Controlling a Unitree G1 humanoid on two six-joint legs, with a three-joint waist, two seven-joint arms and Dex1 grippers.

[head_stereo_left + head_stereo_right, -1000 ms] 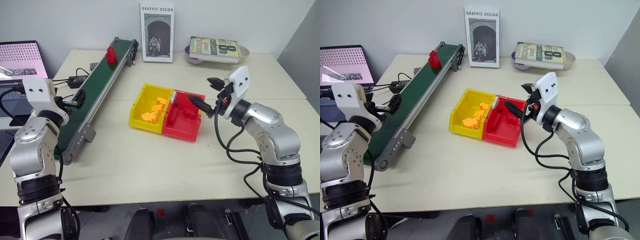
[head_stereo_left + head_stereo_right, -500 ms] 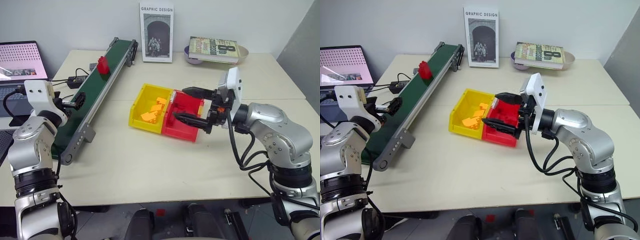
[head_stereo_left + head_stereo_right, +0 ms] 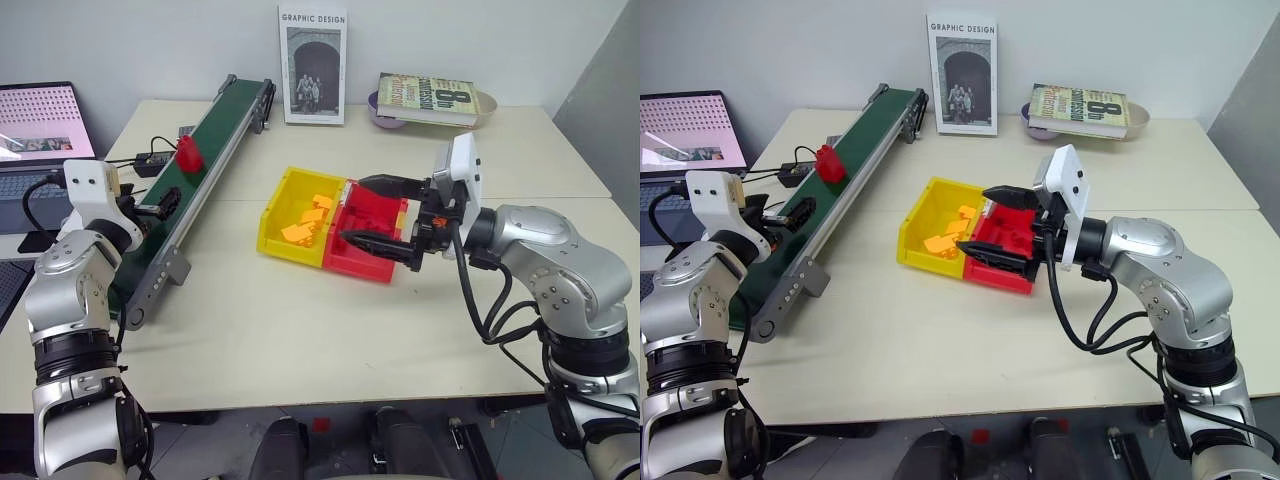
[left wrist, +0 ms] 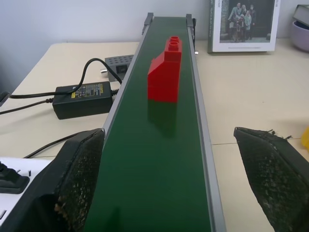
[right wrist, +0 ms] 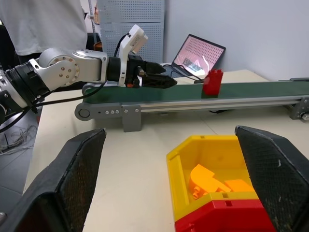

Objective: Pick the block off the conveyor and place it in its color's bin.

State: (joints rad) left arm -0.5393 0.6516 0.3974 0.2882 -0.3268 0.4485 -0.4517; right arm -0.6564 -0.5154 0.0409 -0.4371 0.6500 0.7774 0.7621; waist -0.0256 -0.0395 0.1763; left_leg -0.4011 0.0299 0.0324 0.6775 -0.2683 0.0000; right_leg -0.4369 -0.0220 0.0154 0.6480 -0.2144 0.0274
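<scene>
Bare green belt shows between my left gripper's fingertips and the red block [image 3: 188, 153], so it is too early to close. The gripper should lower about 3 cm first, then close once the block is between its fingers.
The red block [image 3: 188, 153] stands upright on the dark green conveyor [image 3: 222, 128], about midway along the belt. My left gripper [image 3: 165, 203] is open over the belt's near part, level and pointing along it; in the left wrist view the block [image 4: 165, 71] stands ahead of the wide-apart fingers [image 4: 79, 159]. My right gripper [image 3: 372, 210] is open and points left, hovering over the red bin [image 3: 352, 262], with nothing between its fingers. The red bin is joined to a yellow bin [image 3: 287, 246] that holds orange blocks [image 3: 305, 220].
A laptop [image 3: 40, 120] and a power adapter [image 3: 150, 162] with cables lie left of the conveyor. An upright book [image 3: 314, 63] and a book on a bowl [image 3: 430, 98] stand at the back. A person [image 5: 48, 24] stands beyond the table's left side.
The red block has ridden down the belt toward my left gripper. My right gripper swung left and drew back over the red bin. The left gripper has hardly moved.
</scene>
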